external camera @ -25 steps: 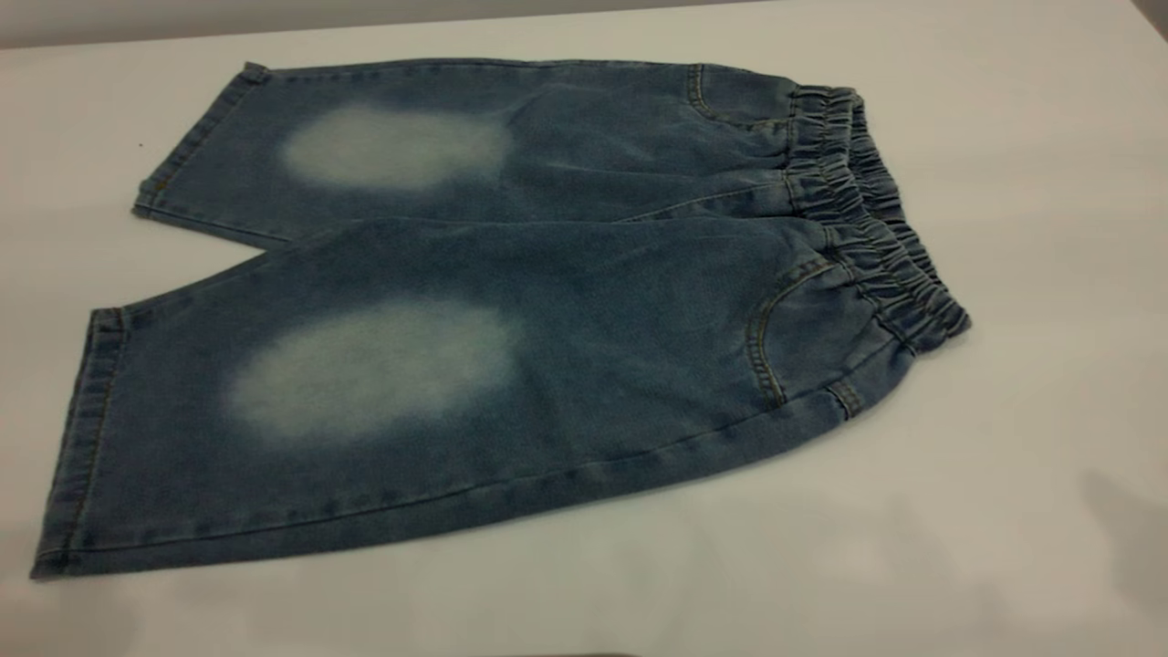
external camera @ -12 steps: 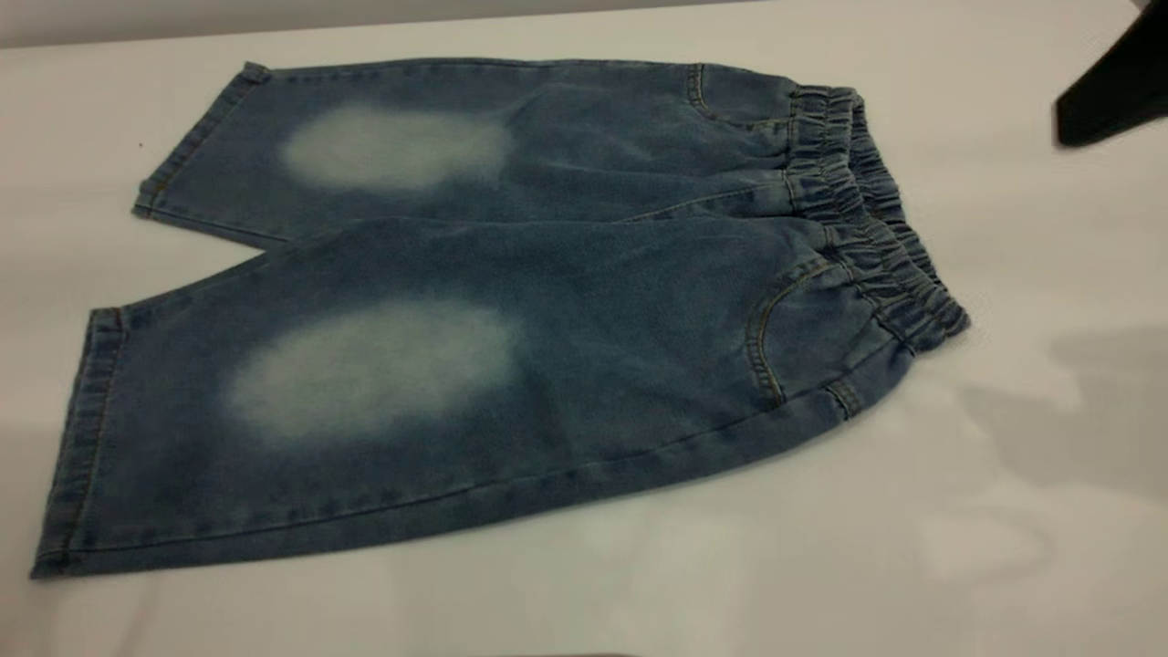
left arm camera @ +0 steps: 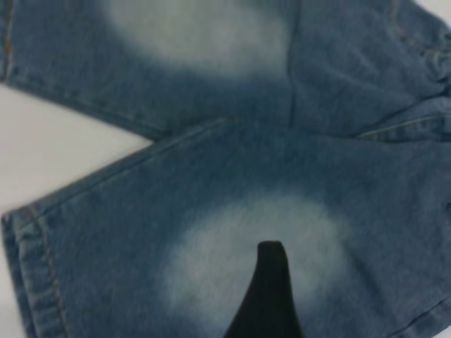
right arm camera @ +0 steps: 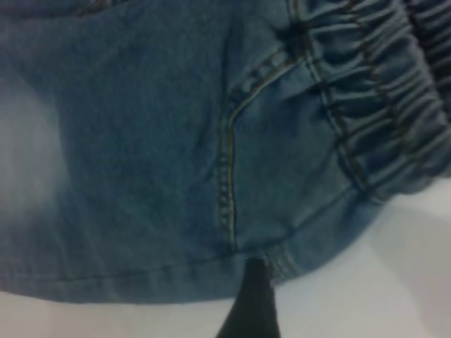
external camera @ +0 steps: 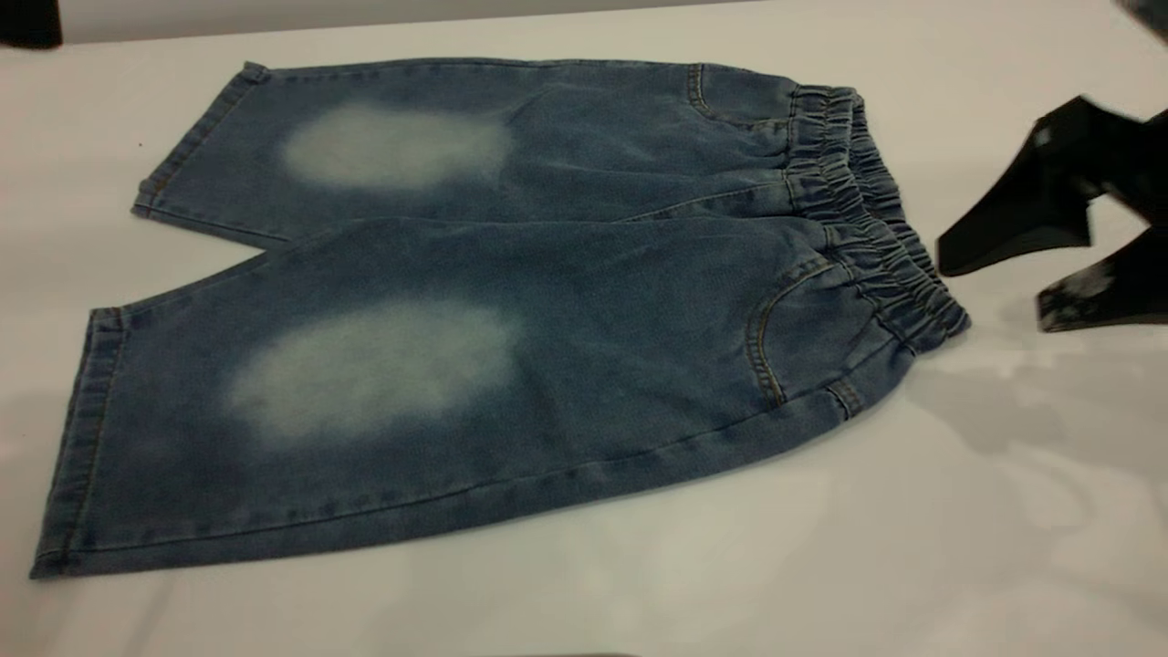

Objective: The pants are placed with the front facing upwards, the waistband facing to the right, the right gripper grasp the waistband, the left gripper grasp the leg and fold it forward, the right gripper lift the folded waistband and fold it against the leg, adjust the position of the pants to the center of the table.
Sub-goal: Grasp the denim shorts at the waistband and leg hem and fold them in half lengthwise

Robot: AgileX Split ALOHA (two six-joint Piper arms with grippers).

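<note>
My right gripper grabs the pants by the waistband's ruched side-seam corner [external camera: 928, 321] next, to fold one leg [external camera: 378, 372] over the other.
The pants [external camera: 511, 301] lie flat on the table [external camera: 912, 547], front up, with the legs to the left. The waistband [external camera: 876, 219] is at the right, a ruched strip of darker denim, which also fills one side of the right wrist view [right arm camera: 373, 105]. My right gripper [external camera: 995, 287] hovers just right of the waistband, open, holding nothing and clear of the cloth. A black part of my left gripper [left arm camera: 268, 296] shows above the pale patch [left arm camera: 246, 260] of one leg. In the exterior view a dark bit [external camera: 27, 23] shows at the far left corner.
Bare white table surrounds the pants on all sides, widest at the front [external camera: 639, 593] and at the right. A grey wall edge [external camera: 365, 14] runs along the back.
My right gripper has come in from the right edge and dropped lower, close to the waistband. A dark bit has appeared at the far left corner. The pants have not moved.
</note>
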